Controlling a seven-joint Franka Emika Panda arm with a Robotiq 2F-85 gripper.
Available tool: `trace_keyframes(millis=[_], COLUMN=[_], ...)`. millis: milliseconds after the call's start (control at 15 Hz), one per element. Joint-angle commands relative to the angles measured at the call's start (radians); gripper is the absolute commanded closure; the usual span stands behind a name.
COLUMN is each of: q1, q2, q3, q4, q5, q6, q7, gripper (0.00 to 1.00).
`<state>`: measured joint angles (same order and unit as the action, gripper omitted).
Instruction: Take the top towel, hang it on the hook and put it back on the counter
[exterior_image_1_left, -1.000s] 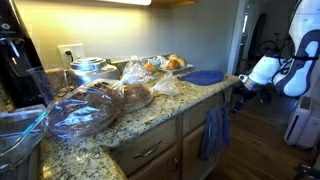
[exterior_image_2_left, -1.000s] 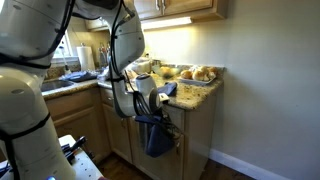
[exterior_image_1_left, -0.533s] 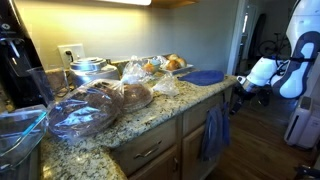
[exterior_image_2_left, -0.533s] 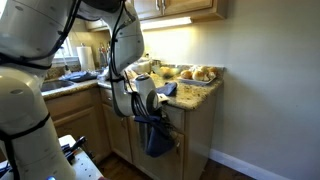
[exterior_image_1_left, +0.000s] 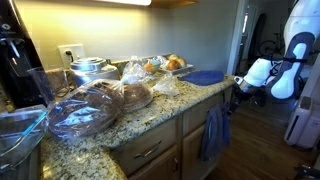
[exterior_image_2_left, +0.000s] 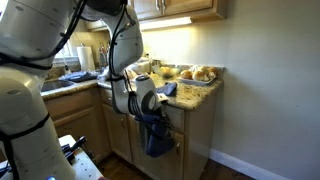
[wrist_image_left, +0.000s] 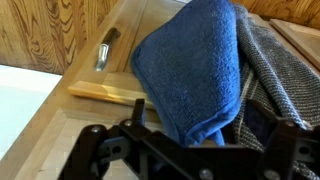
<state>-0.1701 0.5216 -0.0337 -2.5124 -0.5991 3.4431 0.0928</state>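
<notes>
The robot will next grab the top towel (wrist_image_left: 190, 65) by its gathered top end, so that it can take the top towel off the hook and lay it on the counter.
The top towel (wrist_image_left: 190, 65), bright royal blue, hangs against the wooden cabinet front below the counter (exterior_image_1_left: 150, 112). It lies over a grey checked towel (wrist_image_left: 275, 70). In both exterior views the hanging cloth (exterior_image_1_left: 213, 132) (exterior_image_2_left: 152, 140) drapes down the cabinet at the counter's end. My gripper (wrist_image_left: 190, 145) is open right at the towel's top edge, one black finger on each side, holding nothing. In the exterior views the gripper (exterior_image_1_left: 239, 92) (exterior_image_2_left: 150, 110) is level with the top of the hanging cloth. The hook is hidden behind the towels.
Another blue cloth (exterior_image_1_left: 205, 77) lies flat on the counter's far end. Bagged bread (exterior_image_1_left: 100, 100), metal bowls (exterior_image_1_left: 88, 68) and pastries (exterior_image_1_left: 165, 64) crowd the counter. A metal cabinet handle (wrist_image_left: 107, 48) sits left of the towels. A wall is close beyond the cabinet end (exterior_image_2_left: 260, 90).
The arm has shifted slightly toward the cabinet end. The towels have not moved and the gripper stays open.
</notes>
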Motion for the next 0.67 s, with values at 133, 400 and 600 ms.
trace_keyframes(millis=[133, 400, 600], q1=[-0.057, -0.073, -0.113], q2=[0.022, 0.042, 0.035], q3=[0.084, 0.093, 0.127], q4=[-0.019, -0.023, -0.006], q5=[0.145, 0.180, 0.166], q6=[-0.002, 0.045, 0.029], q7=[-0.140, -0.182, -0.188], gripper=[0.00, 0.00, 0.04])
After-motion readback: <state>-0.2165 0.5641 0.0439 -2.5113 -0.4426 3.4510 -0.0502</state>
